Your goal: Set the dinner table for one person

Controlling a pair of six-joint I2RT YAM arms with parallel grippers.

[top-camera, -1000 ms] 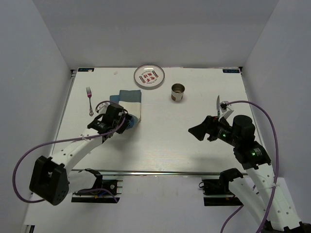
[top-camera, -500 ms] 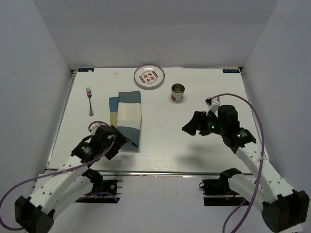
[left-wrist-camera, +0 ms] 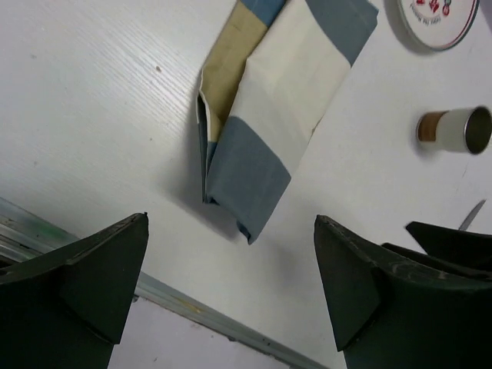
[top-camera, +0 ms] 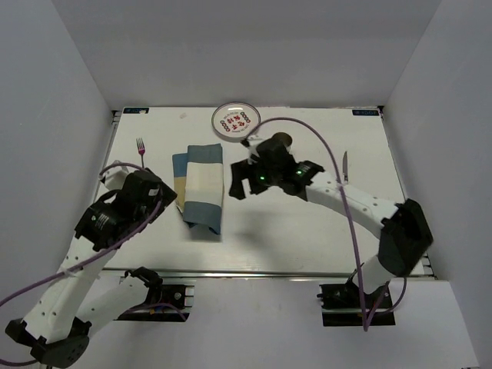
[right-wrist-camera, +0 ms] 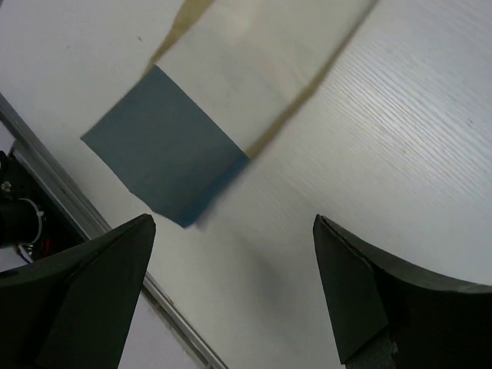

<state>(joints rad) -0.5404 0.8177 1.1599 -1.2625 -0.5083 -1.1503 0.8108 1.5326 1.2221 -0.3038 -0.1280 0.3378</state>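
The placemat should be grabbed next by its flap's blue edge (top-camera: pixel 213 220) (right-wrist-camera: pixel 206 194) with my right gripper. The layer beneath is then free to lie flat.
The dinner table (top-camera: pixel 307 231) is a white top with an aluminium rail (left-wrist-camera: pixel 192 309) along its front. A blue, cream and tan placemat (top-camera: pixel 201 188) lies lengthwise left of centre, with one long edge doubled over. It also shows in the left wrist view as the placemat (left-wrist-camera: pixel 269 100) and in the right wrist view as the placemat (right-wrist-camera: pixel 207 115). My left gripper (top-camera: pixel 171 198) hovers open just left of the mat's near end, empty (left-wrist-camera: pixel 231 217). My right gripper (top-camera: pixel 237 181) hangs open beside the mat's right edge, above bare table (right-wrist-camera: pixel 234 219).
A patterned plate (top-camera: pixel 236 121) sits at the back, with a metal cup (top-camera: pixel 281 141) to its right, partly behind my right arm. A fork (top-camera: pixel 141 157) lies at far left, a knife (top-camera: pixel 345 165) at right. The front rail (right-wrist-camera: pixel 77 215) is close.
My left gripper opened, let go of the placemat and drew back to the left, leaving the mat spread lengthwise. My right arm swung from the right side across to the mat's right edge.
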